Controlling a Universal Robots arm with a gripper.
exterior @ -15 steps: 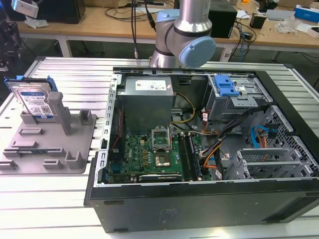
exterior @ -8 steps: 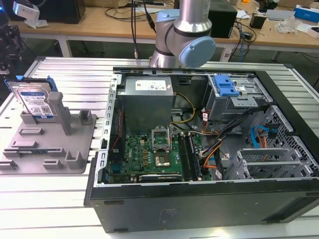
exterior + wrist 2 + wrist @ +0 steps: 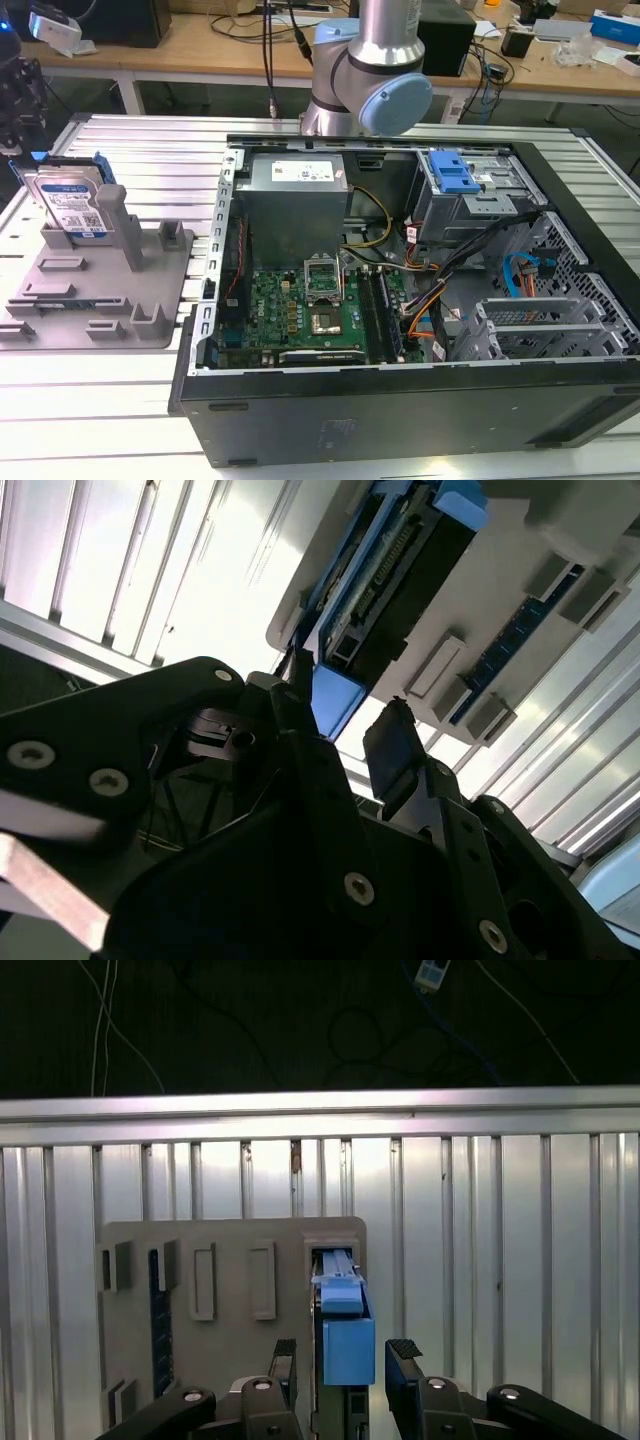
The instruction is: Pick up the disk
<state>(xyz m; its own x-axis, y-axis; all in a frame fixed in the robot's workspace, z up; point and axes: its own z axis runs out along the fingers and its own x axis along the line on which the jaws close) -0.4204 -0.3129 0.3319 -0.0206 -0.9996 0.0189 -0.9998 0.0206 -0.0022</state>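
Observation:
The disk's blue bar (image 3: 348, 1351) is a little below my gripper's fingers, which are over the grey fixture (image 3: 235, 1335), so my gripper needs to go lower before it closes on the disk.
The disk (image 3: 72, 205) stands on edge in the grey fixture (image 3: 100, 300) at the exterior view's left, its white-and-blue label facing out and blue rails on its sides. In the first wrist view my gripper (image 3: 345, 1360) is open a little above the disk's blue rail (image 3: 347, 1335), not yet around it, with a gap between its two dark fingers. The second wrist view shows the same: the gripper (image 3: 340, 720) is still above the blue rail end (image 3: 335, 695) of the disk (image 3: 400, 570), and nothing is held.
An open computer case (image 3: 400, 290) with motherboard, cables and a silver power-supply box (image 3: 295, 180) fills the middle and right. The arm's base (image 3: 365, 60) rises behind it. The fixture's upright posts (image 3: 115, 225) stand beside the disk. The slatted table's edge (image 3: 320, 1110) lies beyond the fixture.

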